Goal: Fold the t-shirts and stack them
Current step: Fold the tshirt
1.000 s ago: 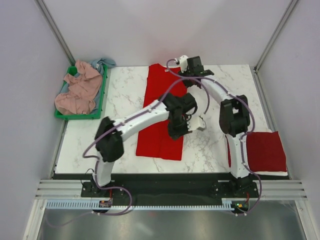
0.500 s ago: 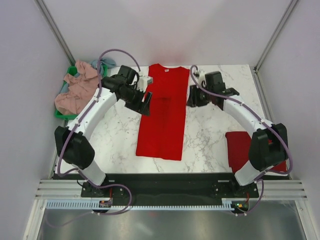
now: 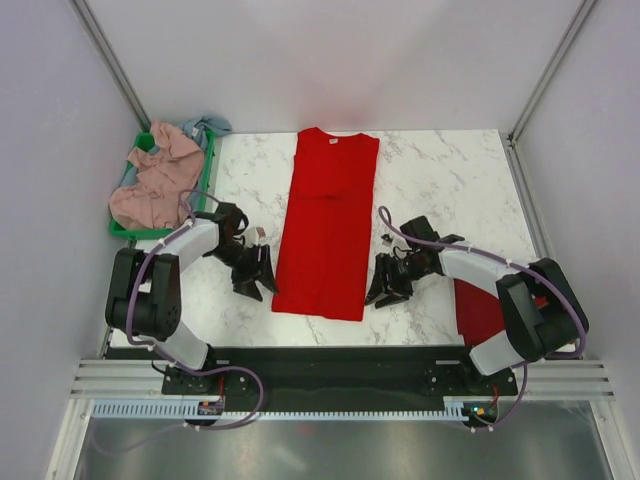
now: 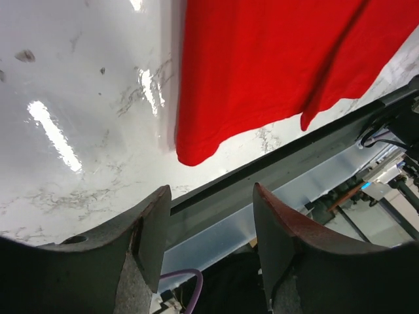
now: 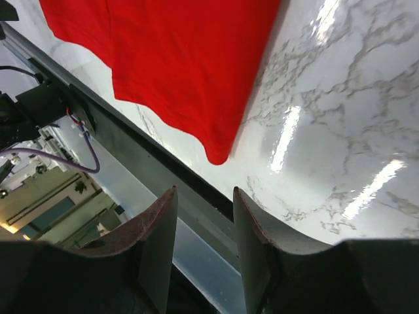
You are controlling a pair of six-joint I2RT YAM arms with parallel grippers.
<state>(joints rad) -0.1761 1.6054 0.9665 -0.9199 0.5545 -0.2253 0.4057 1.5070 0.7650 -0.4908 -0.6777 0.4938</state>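
Observation:
I will fold the hem of the bright red t-shirt over toward the collar, so I next need to grab the t-shirt by its near hem corner [image 3: 359,316] with my right gripper.
One bright red t-shirt [image 3: 328,225] lies flat on the marble table [image 3: 450,180] as a long narrow strip, with its collar and white label at the far end. My left gripper [image 3: 256,284] sits low just left of the near left hem corner [image 4: 196,152], open and empty. Mirroring it, my right gripper [image 3: 386,292] is open and empty beside the near right hem corner [image 5: 219,152]. Neither touches the cloth. A folded dark red t-shirt [image 3: 478,308] lies at the near right, partly hidden by the right arm. Pink [image 3: 155,185] and grey-blue [image 3: 208,126] t-shirts fill the bin.
The green plastic bin [image 3: 205,185] stands at the far left edge of the table. A dark rail [image 3: 330,352] runs along the near table edge just in front of both grippers. White walls close in the left, right and back.
Both arms have swung from the far half of the red t-shirt down to its near hem corners. The left gripper, already open a second ago, still stands open.

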